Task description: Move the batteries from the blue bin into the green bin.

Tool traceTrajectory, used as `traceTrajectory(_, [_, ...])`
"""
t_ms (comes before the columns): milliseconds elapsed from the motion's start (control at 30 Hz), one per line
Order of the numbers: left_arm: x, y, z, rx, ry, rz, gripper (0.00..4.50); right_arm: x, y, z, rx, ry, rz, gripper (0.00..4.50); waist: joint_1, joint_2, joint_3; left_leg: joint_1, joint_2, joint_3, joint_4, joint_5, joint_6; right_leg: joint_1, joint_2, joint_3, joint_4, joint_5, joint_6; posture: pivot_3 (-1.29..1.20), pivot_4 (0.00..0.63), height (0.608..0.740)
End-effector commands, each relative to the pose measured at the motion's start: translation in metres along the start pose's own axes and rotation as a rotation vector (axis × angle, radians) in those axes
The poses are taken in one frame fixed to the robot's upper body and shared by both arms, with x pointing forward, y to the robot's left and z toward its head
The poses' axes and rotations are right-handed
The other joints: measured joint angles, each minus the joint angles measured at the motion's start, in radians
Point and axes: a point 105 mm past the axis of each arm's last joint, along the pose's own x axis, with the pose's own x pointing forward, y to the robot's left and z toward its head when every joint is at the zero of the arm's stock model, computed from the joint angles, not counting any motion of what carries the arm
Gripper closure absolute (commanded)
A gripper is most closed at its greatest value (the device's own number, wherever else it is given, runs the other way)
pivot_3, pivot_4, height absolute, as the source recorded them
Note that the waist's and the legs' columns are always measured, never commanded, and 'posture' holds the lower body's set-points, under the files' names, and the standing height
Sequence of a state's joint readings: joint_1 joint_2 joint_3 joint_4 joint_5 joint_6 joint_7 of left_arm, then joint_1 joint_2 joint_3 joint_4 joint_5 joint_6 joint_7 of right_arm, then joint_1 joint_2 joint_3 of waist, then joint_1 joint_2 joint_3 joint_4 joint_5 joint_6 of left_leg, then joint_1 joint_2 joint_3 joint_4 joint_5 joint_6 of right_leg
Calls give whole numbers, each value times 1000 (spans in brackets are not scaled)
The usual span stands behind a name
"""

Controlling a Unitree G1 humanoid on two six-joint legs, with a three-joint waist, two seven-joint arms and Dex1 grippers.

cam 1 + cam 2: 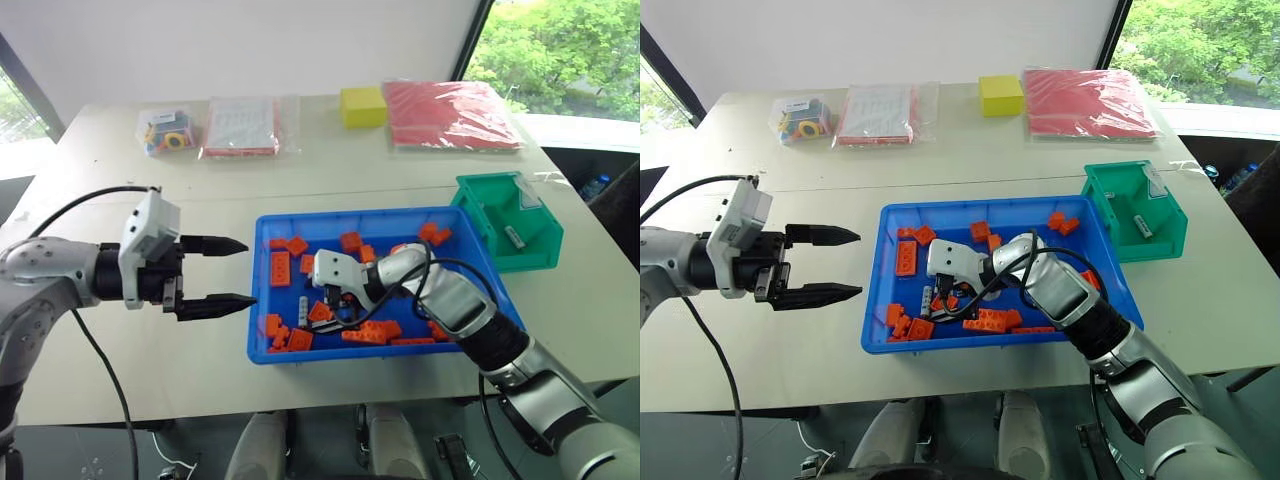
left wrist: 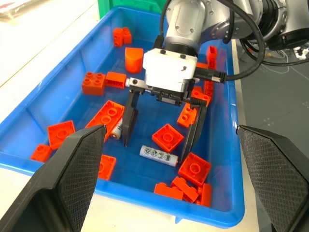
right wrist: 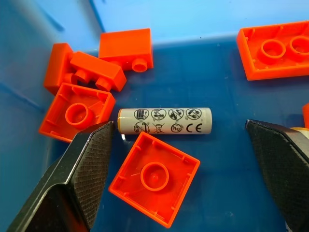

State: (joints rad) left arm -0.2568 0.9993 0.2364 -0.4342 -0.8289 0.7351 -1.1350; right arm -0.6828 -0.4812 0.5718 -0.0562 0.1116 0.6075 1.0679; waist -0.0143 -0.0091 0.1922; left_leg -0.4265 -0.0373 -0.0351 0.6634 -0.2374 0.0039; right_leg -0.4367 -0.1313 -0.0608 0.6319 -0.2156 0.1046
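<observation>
My right gripper's fingers are level with the printed battery beside the square brick [image 3: 154,179], so my right gripper closes on the battery next.
The blue bin [image 1: 256,300] sits mid-table, holding orange bricks [image 1: 281,268] and batteries. One battery [image 3: 165,121] lies flat on the bin floor beside an orange square brick [image 3: 154,178]. My right gripper [image 2: 155,145] hangs open just above it, one finger on each side, touching nothing. Another battery [image 2: 116,130] peeks out beside a long brick, partly behind a finger. My left gripper [image 1: 250,271] is open and empty, hovering outside the bin's left wall and pointing at it. The green bin [image 1: 505,225] stands against the blue bin's far right corner with one battery [image 1: 515,237] inside.
At the table's far side lie a yellow block [image 1: 362,106], a red packet [image 1: 450,113], a bagged booklet [image 1: 242,125] and a bag of small toys [image 1: 168,130]. Bare tabletop stretches left of the blue bin. The table's front edge runs just below the bin.
</observation>
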Motion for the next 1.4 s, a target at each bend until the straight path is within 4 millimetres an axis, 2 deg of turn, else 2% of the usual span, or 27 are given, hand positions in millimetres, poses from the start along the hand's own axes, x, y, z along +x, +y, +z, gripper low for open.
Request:
traceTrajectory(33, [0,1,7,29,-16,2,0,0,3,5,-53,-10,-3,58,1,0,0,0,0,0,0,0,0,0,0,0,0,0,0,0,150,692])
traceTrajectory(300, [2,1,7,29,-18,-5,0,2,9,6,-44,-26,16,58,1,0,0,0,0,0,0,0,0,0,0,0,0,0,0,0,150,692])
traceTrajectory(333, [2,1,7,29,-18,-7,0,2,10,6,-41,-28,18,568,1,0,0,0,0,0,0,0,0,0,0,0,0,0,0,0,150,692])
traceTrajectory(367, [2,1,7,28,-17,-8,0,3,10,6,-35,-30,20,805,1,0,0,0,0,0,0,0,0,0,0,0,0,0,0,0,150,692])
traceTrajectory(467, [2,-1,6,26,-13,-15,0,3,10,5,-24,-28,18,2249,1,0,0,0,0,0,0,0,0,0,0,0,0,0,0,0,150,692])
traceTrajectory(600, [2,-2,5,26,-8,-23,0,0,8,7,-19,-32,5,2241,1,0,0,0,0,0,0,0,0,0,0,0,0,0,0,0,150,692])
traceTrajectory(700, [3,-3,6,25,-8,-30,0,-10,5,12,-11,-55,-23,2241,1,0,0,0,0,0,0,0,0,0,0,0,0,0,0,0,150,692])
traceTrajectory(800, [2,-4,5,24,-2,-40,0,-29,-2,22,25,-100,-80,2241,4,0,0,0,0,0,0,0,0,0,0,0,0,0,0,0,150,692])
traceTrajectory(933, [2,-2,4,25,0,-42,0,-81,-15,38,127,-209,-228,2241,6,0,0,0,0,0,0,0,0,0,0,0,0,0,0,0,150,692])
traceTrajectory(1033, [4,-1,4,26,-3,-44,0,-104,-21,39,176,-236,-316,2241,7,-1,0,0,0,0,0,0,0,1,-1,0,-1,0,0,0,150,692])
traceTrajectory(1167, [6,0,4,30,-9,-49,0,-158,-43,20,235,-212,-565,2241,7,0,0,0,0,0,0,0,0,0,-1,0,-1,0,-1,0,150,692])
traceTrajectory(1267, [6,1,2,29,-9,-54,0,-215,-60,-6,314,-170,-795,2241,9,-1,0,-1,-1,1,0,0,0,0,-2,0,-1,-2,-3,0,150,692])
traceTrajectory(1367, [6,2,1,29,-8,-56,0,-251,-68,-33,374,-86,-946,2241,10,-1,0,-1,-1,2,0,0,0,0,-2,0,-1,-2,-3,0,150,692])
traceTrajectory(1400, [6,2,1,29,-8,-56,0,-258,-69,-39,384,-63,-970,2241,10,-1,0,-1,-1,2,0,0,0,0,-2,0,-1,-2,-3,0,150,692])
